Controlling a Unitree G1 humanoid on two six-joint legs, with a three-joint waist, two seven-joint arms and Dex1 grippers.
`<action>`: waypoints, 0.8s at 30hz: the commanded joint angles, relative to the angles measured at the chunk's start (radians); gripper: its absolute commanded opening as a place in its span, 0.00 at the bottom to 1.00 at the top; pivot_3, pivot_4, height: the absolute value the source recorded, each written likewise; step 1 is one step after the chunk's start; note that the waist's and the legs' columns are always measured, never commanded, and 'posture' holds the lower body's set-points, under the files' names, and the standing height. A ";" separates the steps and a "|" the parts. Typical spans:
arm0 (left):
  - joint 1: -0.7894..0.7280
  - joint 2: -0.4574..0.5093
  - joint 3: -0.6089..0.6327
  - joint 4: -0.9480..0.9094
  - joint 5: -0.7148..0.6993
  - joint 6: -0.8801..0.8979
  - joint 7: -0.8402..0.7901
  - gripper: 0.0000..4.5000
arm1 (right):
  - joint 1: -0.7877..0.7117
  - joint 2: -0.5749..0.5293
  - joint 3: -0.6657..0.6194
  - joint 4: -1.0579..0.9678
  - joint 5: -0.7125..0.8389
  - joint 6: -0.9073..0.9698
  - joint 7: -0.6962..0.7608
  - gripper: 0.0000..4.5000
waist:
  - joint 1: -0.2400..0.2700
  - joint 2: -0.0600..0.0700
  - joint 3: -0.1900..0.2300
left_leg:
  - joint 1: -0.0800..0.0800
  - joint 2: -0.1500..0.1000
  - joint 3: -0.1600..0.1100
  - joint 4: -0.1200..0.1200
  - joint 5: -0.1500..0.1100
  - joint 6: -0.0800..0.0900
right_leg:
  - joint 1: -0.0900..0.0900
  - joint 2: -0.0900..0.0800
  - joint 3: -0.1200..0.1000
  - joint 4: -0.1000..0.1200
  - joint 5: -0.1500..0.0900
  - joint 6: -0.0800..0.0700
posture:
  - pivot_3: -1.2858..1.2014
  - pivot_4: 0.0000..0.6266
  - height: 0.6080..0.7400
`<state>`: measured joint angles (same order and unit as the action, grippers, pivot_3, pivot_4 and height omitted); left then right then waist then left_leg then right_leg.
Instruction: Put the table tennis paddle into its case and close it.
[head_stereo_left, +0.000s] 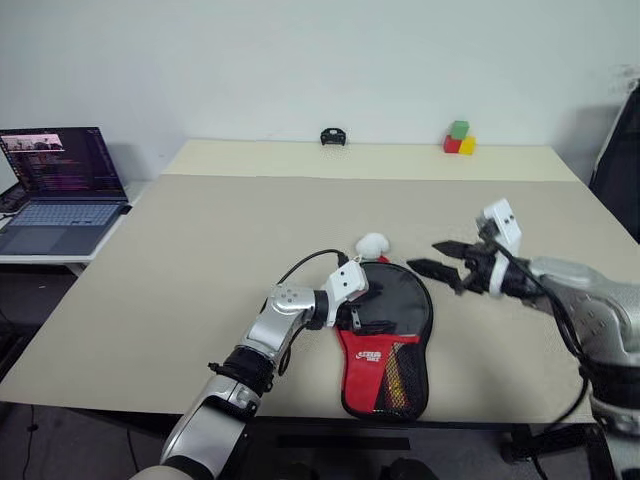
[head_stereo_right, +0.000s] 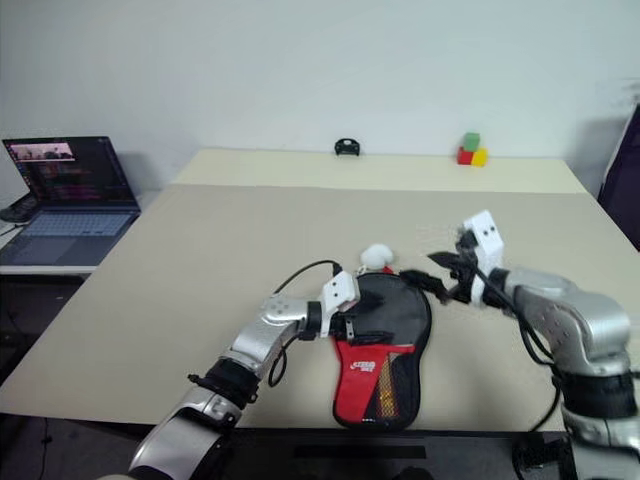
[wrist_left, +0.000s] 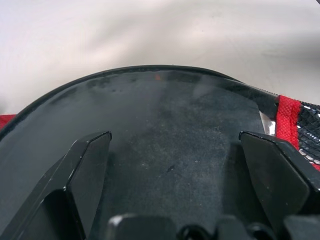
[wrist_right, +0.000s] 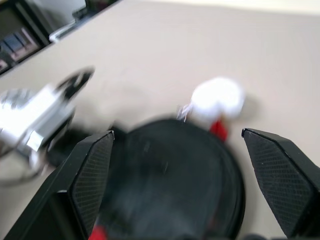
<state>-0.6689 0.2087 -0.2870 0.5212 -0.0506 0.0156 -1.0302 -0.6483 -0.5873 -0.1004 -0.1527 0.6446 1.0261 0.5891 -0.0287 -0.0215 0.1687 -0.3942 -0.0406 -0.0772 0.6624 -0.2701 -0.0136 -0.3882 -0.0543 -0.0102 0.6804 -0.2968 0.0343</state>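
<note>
The case (head_stereo_left: 398, 300) lies flat and only its pompom stands up, so my right gripper needs to pinch the case by its white pompom (head_stereo_left: 372, 243) next.
The case (head_stereo_left: 398, 300) lies flat near the table's front edge, with its round black part away from me and its red lower part and mesh pocket (head_stereo_left: 402, 375) toward me. A white pompom (head_stereo_left: 372, 243) rests at its far end. My left gripper (head_stereo_left: 368, 305) is open, low over the left side of the black part, with nothing (wrist_left: 170, 150) between its fingers. My right gripper (head_stereo_left: 425, 256) is open and hovers just right of the case's top, pointing toward the pompom (wrist_right: 218, 100). The paddle is hidden; something yellowish shows through the mesh, but I cannot tell what.
The beige table (head_stereo_left: 200, 250) stretches far ahead. An open laptop (head_stereo_left: 60, 185) sits on a side table at the left. Coloured blocks (head_stereo_left: 459, 138) and a small black object (head_stereo_left: 333, 136) stand at the far edge. A dark object (head_stereo_left: 622, 150) stands past the right edge.
</note>
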 joint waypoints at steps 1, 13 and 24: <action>0.025 0.002 0.001 -0.018 0.000 0.005 0.008 0.99 | -0.098 0.050 0.057 0.160 -0.071 -0.093 0.017 1.00 | 0.001 0.000 0.000 | 0.000 0.000 0.000 0.000 0.000 0.000 | 0.000 0.000 0.000 0.000 0.000 0.000 | 0.52 0.24 1.00; 0.068 0.029 0.001 -0.108 0.000 0.046 0.036 0.99 | -0.418 0.289 0.169 0.914 -0.352 -0.547 0.071 1.00 | -0.006 0.001 0.000 | 0.001 0.001 0.002 0.000 0.000 0.000 | -0.001 0.000 0.002 0.001 0.000 -0.001 | 0.52 0.24 1.00; 0.116 0.045 -0.010 -0.195 0.007 0.087 0.069 0.99 | -0.587 0.436 0.125 1.380 -0.503 -0.851 -0.061 1.00 | -0.004 0.002 0.000 | 0.001 0.000 0.002 0.000 0.002 -0.005 | -0.001 0.000 0.002 0.000 0.000 -0.001 | 0.52 0.24 1.00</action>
<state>-0.5670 0.2472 -0.2855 0.3485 -0.0539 0.0908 -0.9676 -1.2012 -0.1571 0.0396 1.2132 0.1630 0.2215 0.5447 -0.0330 -0.0196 0.1687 -0.3933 -0.0402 -0.0752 0.6619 -0.2676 -0.0182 -0.3894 -0.0545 -0.0076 0.6807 -0.2963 0.0335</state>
